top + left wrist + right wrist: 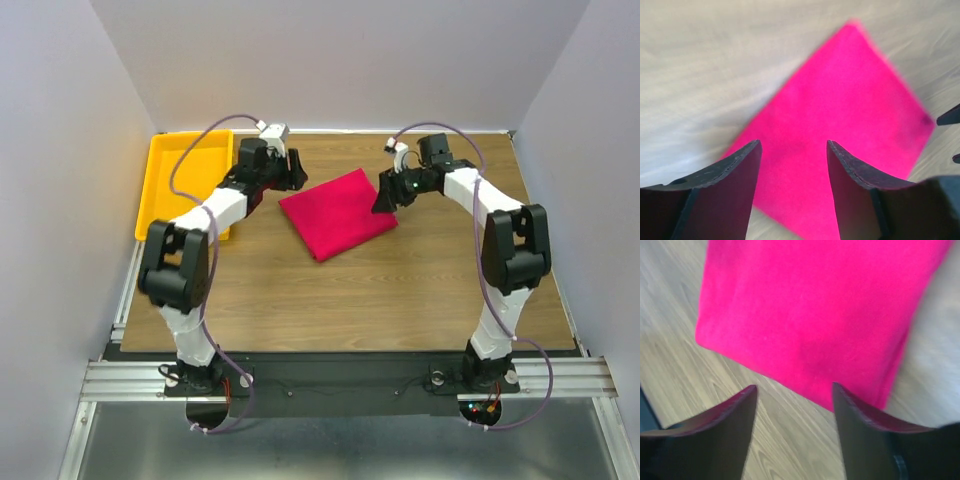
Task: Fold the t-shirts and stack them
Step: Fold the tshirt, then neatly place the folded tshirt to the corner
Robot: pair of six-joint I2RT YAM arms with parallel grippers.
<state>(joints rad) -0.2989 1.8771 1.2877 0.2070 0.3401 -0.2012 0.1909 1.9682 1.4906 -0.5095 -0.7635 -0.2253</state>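
Observation:
My right gripper needs to grab the folded t-shirt next by its nearest edge, close to the t-shirt's corner. Then it can slide the t-shirt flat to the side for stacking.
The crimson-red t-shirt [338, 213] lies on the wooden table as a folded rectangle, turned at an angle. My left gripper [292, 172] is open and empty, just off the shirt's upper left corner; in the left wrist view [794, 145] its jaws stand apart over the shirt [850, 130]. My right gripper [384, 198] is open and empty at the shirt's upper right edge; in the right wrist view [795, 390] its jaws stand apart over the shirt's edge.
A yellow plastic tray [170, 170] sits at the table's far left, behind my left arm. White walls close in the table on three sides. A metal rail [340, 378] runs along the near edge.

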